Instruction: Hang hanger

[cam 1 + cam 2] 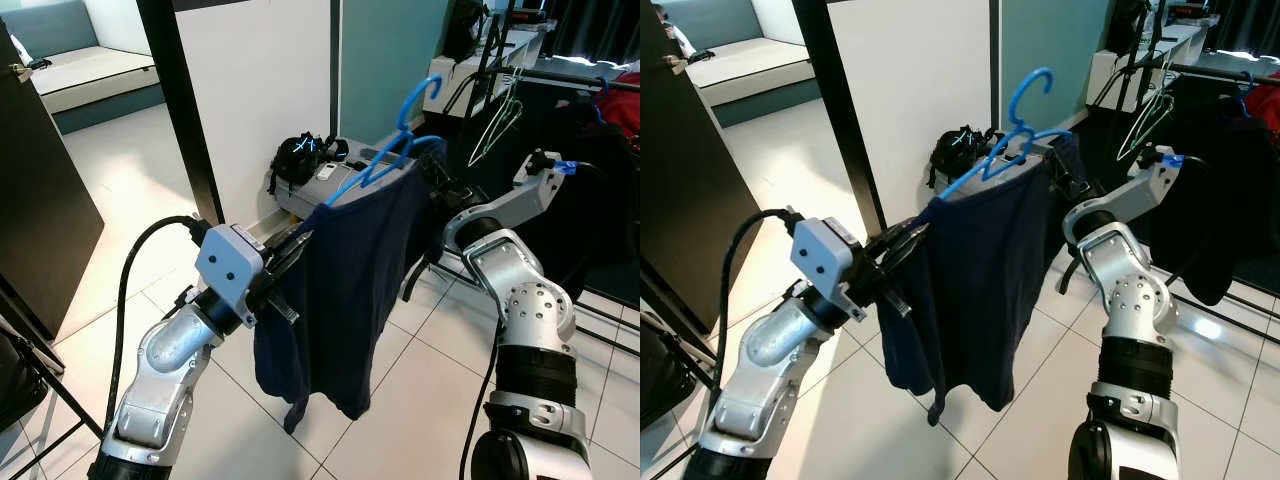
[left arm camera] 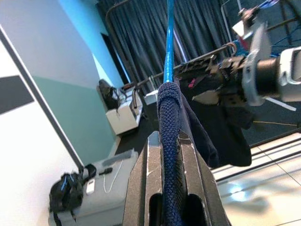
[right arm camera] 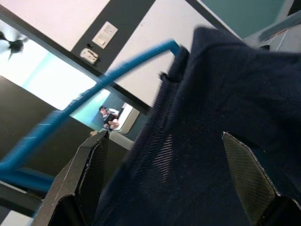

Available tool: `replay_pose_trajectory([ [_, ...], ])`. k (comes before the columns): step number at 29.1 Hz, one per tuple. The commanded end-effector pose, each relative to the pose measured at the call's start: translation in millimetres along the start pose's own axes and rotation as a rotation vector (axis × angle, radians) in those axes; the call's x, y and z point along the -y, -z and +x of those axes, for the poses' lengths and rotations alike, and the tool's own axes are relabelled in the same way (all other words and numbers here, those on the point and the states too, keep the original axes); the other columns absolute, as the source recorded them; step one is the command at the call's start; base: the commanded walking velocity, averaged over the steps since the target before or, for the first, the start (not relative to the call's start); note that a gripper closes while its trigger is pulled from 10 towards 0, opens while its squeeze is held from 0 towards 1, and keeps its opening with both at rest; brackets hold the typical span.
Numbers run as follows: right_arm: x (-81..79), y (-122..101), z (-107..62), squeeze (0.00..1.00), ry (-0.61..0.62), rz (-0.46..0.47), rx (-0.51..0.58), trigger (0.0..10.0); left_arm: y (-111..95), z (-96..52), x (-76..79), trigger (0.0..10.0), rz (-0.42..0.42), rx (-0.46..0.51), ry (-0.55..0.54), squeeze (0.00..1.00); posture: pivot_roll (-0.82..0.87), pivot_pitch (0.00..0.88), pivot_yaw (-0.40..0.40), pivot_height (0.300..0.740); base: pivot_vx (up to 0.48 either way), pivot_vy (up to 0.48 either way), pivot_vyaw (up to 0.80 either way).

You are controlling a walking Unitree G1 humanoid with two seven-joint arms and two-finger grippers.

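Observation:
Next, my right gripper grabs the garment by its raised shoulder edge [image 1: 426,164] at the hanger arm, as the garment's body [image 1: 335,290] hangs slack below the blue hanger.
A blue plastic hanger [image 1: 405,110] carries a dark navy garment [image 1: 350,290] that hangs down between my two arms, above the tiled floor. My left gripper [image 1: 298,245] is shut on the hanger's left end, with the garment's shoulder pinched between its fingers [image 2: 141,188]. The right gripper [image 1: 435,185] is at the hanger's other end, in plain view beside the cloth. In the right wrist view its fingers [image 3: 91,160] stand wide apart, with the navy cloth [image 3: 202,141] and the blue hanger arm [image 3: 94,92] between them. The hook points up and is free.
A dark clothes rail [image 1: 585,78] runs at the right, with a pale wire hanger [image 1: 497,125] and dark clothes on it. Behind the garment a grey case [image 1: 300,195] holds a black bag [image 1: 300,155]. A white wall panel with a black post [image 1: 185,110] stands on the left.

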State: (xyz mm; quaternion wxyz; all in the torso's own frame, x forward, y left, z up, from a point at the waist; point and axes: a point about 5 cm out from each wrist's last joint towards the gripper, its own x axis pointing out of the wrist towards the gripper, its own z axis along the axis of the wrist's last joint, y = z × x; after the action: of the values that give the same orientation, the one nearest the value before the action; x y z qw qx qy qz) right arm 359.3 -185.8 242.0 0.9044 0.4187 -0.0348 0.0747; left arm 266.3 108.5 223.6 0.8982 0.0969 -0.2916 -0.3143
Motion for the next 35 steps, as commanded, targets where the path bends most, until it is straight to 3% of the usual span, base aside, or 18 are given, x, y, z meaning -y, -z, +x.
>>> replay_pose_trajectory([
  [1, -3.0, 0.0, 3.2, 0.0, 0.008, -0.012, 0.003, 10.0, -8.1, -0.2, 2.0, 10.0, 0.021, 0.041, 0.009, 0.0, -0.06, 0.0, 0.015, 0.735, 0.0, 0.0, 0.0],
  [15, 7.3, -8.5, 4.7, 0.0, 0.095, -0.027, 0.041, 10.0, -6.6, -3.2, 8.4, 10.0, 0.049, 0.019, 0.053, 0.0, -0.05, 0.0, 0.016, 0.735, 0.0, 0.0, 0.0],
  [16, 9.5, -9.2, 4.6, 0.0, 0.115, -0.033, 0.04, 0.0, -6.6, -3.2, 9.2, 10.0, 0.052, 0.018, 0.058, 0.0, -0.05, 0.0, 0.016, 0.735, 0.0, 0.0, 0.0],
  [24, 22.5, -3.7, 4.0, 0.0, 0.208, -0.073, -0.007, 0.0, -7.4, -3.0, 10.8, 10.0, 0.061, 0.015, 0.067, 0.0, -0.06, 0.0, 0.016, 0.735, 0.0, 0.0, 0.0],
  [35, 24.9, -1.6, 4.0, 0.0, 0.219, -0.091, -0.03, 0.0, -8.9, -2.5, 10.3, 10.0, 0.073, 0.016, 0.07, 0.0, -0.06, 0.0, 0.016, 0.735, 0.0, 0.0, 0.0],
])
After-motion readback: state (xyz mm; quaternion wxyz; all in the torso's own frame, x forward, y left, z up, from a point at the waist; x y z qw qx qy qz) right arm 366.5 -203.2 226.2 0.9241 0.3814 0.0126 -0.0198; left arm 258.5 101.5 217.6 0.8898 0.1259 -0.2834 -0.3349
